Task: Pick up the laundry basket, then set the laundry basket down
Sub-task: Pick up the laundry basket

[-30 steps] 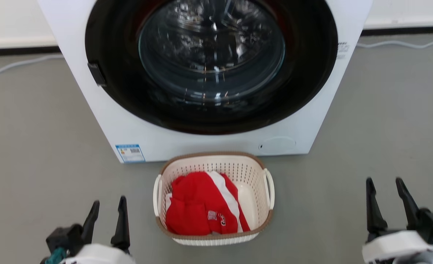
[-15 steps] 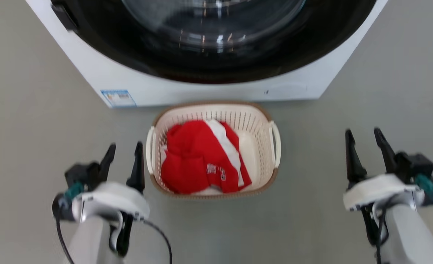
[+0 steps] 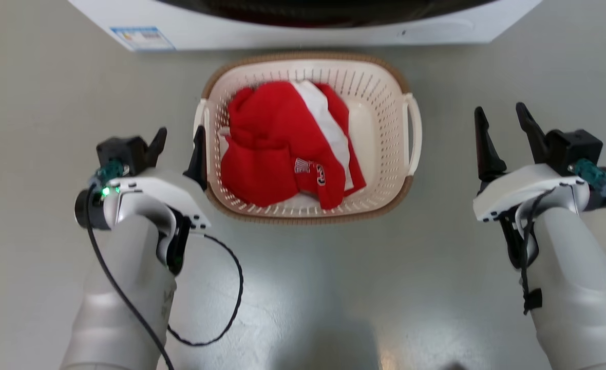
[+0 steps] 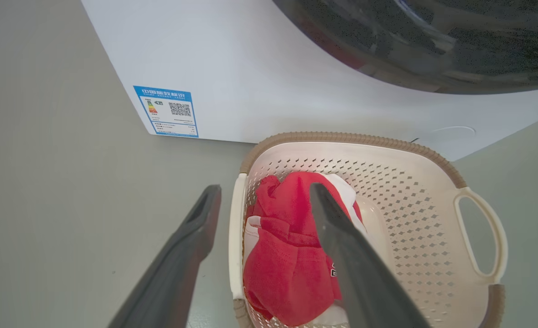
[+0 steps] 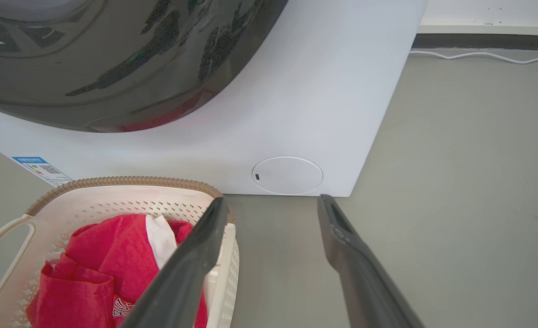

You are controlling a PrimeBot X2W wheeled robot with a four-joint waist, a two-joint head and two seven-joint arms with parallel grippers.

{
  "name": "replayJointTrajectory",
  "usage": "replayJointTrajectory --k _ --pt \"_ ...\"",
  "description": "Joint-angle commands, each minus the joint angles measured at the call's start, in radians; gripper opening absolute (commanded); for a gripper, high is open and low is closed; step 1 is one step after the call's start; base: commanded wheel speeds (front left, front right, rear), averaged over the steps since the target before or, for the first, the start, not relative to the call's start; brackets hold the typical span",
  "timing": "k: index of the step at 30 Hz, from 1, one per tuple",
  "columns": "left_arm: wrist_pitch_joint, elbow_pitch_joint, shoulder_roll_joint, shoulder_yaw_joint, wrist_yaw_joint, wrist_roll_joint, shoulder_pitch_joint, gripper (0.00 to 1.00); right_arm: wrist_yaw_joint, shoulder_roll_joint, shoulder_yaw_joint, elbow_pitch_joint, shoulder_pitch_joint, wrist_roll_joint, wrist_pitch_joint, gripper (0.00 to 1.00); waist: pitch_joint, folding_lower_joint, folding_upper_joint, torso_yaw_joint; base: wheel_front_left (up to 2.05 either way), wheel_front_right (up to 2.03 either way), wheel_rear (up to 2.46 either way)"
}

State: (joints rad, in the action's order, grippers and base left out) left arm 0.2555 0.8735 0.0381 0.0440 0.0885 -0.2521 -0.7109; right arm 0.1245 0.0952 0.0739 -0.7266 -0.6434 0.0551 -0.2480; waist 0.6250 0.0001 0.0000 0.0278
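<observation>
I should grab the basket with my left gripper next by its slim cream loop handle, because the basket's body is far wider than my open fingers.
The laundry basket sits on the floor just in front of the washer, cream with a brown rim, holding a red and white garment. My left gripper is open at the basket's left handle. In the left wrist view that handle shows between the two fingers. My right gripper is open, off to the right of the right handle, with bare floor between them. The right wrist view has my right gripper beside the basket.
The white washer stands directly behind the basket, with its dark door above. Grey floor spreads on all sides. A white cable runs along the wall's base at the right.
The head camera has tilted down and closed in, so the basket looks larger and the washer slides out the top. Both arms have reached forward; the left gripper has come up to the left handle.
</observation>
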Motion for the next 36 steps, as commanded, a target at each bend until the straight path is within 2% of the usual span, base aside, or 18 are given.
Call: replayJointTrajectory --k 1,10,18,36 --pt "0.003 0.008 0.030 -0.015 -0.001 0.006 -0.032 1.00 0.006 -0.002 -0.028 0.001 -0.012 0.007 -0.014 1.00 0.059 -0.0001 0.0000 0.009 0.00 0.00 0.00" --pt "0.005 0.127 0.024 0.014 -0.001 0.012 -0.162 1.00 0.006 -0.009 -0.096 -0.051 -0.086 0.021 -0.014 1.00 0.158 -0.0001 0.0000 0.023 0.00 0.00 0.00" --pt "0.006 0.175 0.020 0.042 -0.001 0.021 -0.228 1.00 0.006 -0.018 -0.138 -0.077 -0.135 0.025 -0.014 1.00 0.212 -0.0001 0.0000 0.027 0.00 0.00 0.00" --pt "0.006 0.256 0.014 0.094 -0.009 0.025 -0.347 1.00 0.006 -0.024 -0.152 -0.134 -0.222 0.008 -0.014 1.00 0.332 -0.0001 0.0000 0.043 0.00 0.00 0.00"
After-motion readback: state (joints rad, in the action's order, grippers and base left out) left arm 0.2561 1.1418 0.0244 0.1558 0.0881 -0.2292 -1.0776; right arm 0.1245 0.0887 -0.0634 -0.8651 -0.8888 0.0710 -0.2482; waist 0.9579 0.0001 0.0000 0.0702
